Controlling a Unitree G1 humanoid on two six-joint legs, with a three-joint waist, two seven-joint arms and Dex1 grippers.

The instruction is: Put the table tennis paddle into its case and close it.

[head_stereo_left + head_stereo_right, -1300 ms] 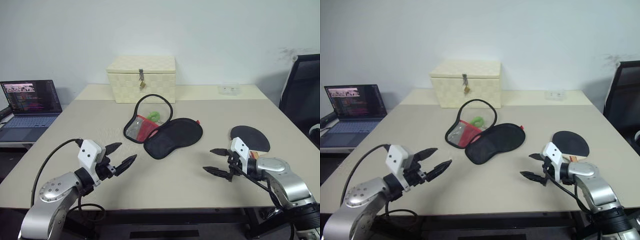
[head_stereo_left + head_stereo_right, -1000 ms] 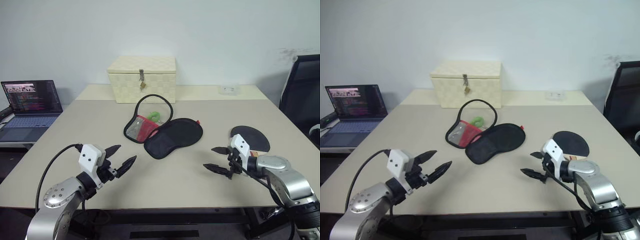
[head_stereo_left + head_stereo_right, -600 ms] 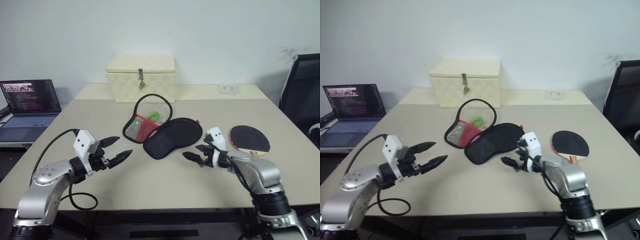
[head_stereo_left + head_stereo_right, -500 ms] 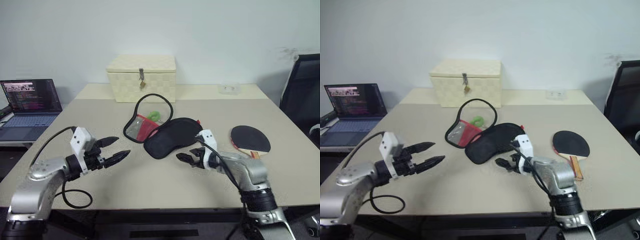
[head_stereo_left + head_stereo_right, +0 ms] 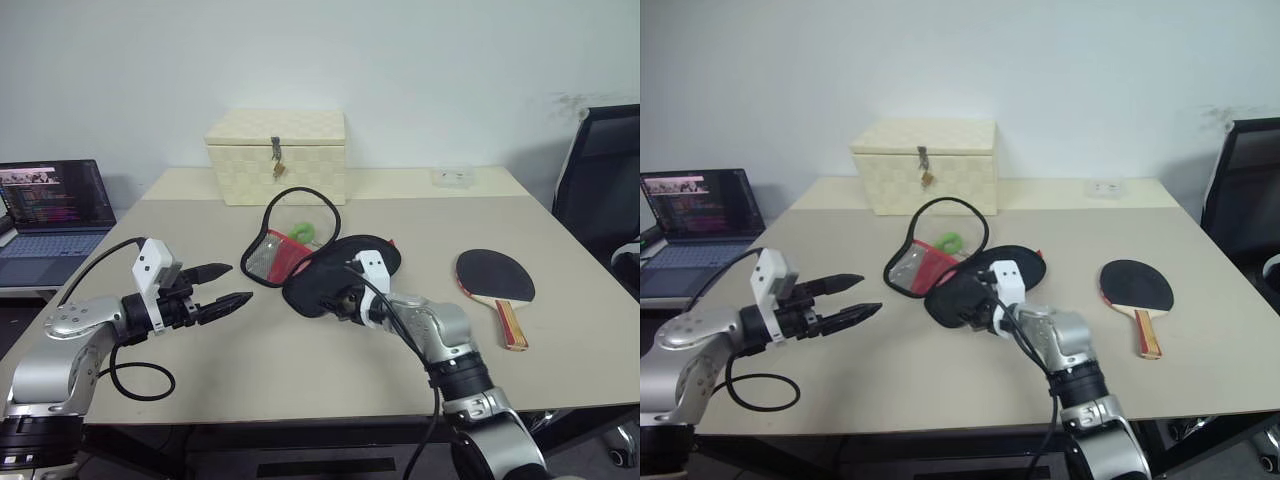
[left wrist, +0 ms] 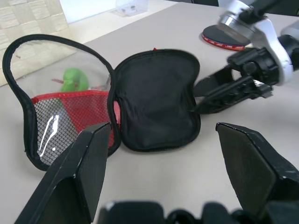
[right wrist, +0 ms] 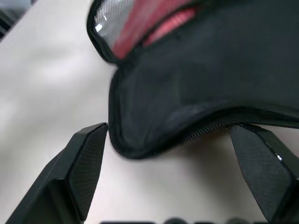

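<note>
The right gripper should next pick up the case's black half by its zipper edge (image 7: pixel 210 129), so the case is ready for the table tennis paddle.
The case (image 5: pixel 335 272) lies unzipped in the middle of the table (image 5: pixel 300 370), black flap toward me, its red mesh panel (image 5: pixel 276 255) to the left. My right gripper (image 5: pixel 338 300) is open at the flap's near edge; in the right wrist view that edge (image 7: pixel 187 135) runs between its fingers (image 7: pixel 84 163). The table tennis paddle (image 5: pixel 494 274) lies flat to the right of the case, black face up, handle toward me. My left gripper (image 5: pixel 240 282) hovers open to the left of the case, pointing at it, nothing between its fingers.
A small green object (image 5: pixel 303 233) sits in the opened case by the mesh. A cream latched box (image 5: pixel 277 155) stands behind the case. A laptop (image 5: pixel 50 205) is open at the far left, and a black chair (image 5: pixel 600 190) stands at the right.
My right gripper has swung left from beside the paddle to the case's near edge. My left gripper rose a little and moved outward, still open.
</note>
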